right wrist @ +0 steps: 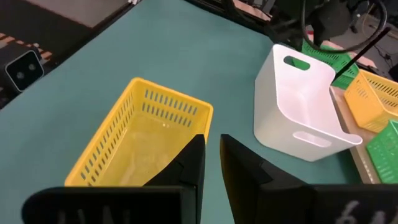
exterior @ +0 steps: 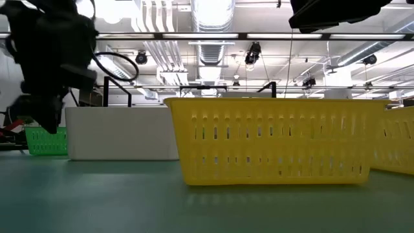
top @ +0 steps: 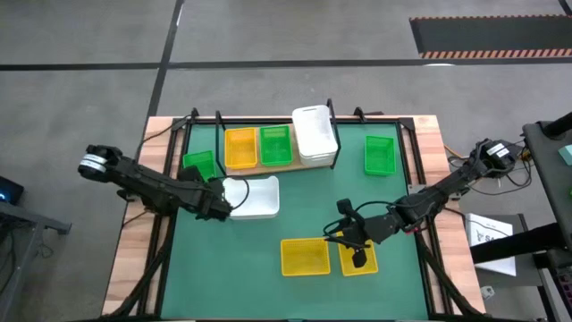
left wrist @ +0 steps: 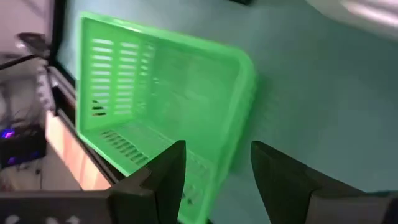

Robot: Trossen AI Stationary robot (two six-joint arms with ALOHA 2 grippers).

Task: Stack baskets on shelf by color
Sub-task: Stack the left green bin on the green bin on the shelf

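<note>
My left gripper grabs the loose green basket by its side (left wrist: 235,118) next, to stack it with the green basket on the shelf.
The shelf (top: 288,165) at the table's far side carries a yellow basket (top: 239,148), a green basket (top: 275,145) and stacked white baskets (top: 315,134). A green basket (top: 198,164) rests on the mat at the left, and it also shows in the left wrist view (left wrist: 161,99). My left gripper (top: 217,193) is open, and its fingers (left wrist: 171,177) stand on either side of that basket's wall. My right gripper (top: 357,254) hovers, shut and empty, above one yellow basket (top: 368,265). A second yellow basket (right wrist: 140,143) stands beside it on the mat. My left gripper has its open fingers on either side of the green basket's wall (left wrist: 221,174), on the side toward the white basket. I cannot tell whether they touch it. The basket rests on the mat.
A single white basket (top: 255,197) stands on the mat just right of my left gripper. Another green basket (top: 380,154) sits at the far right. The mat's near left part (top: 223,268) is bare. The shelf's black wire posts (top: 219,119) rise at the back.
</note>
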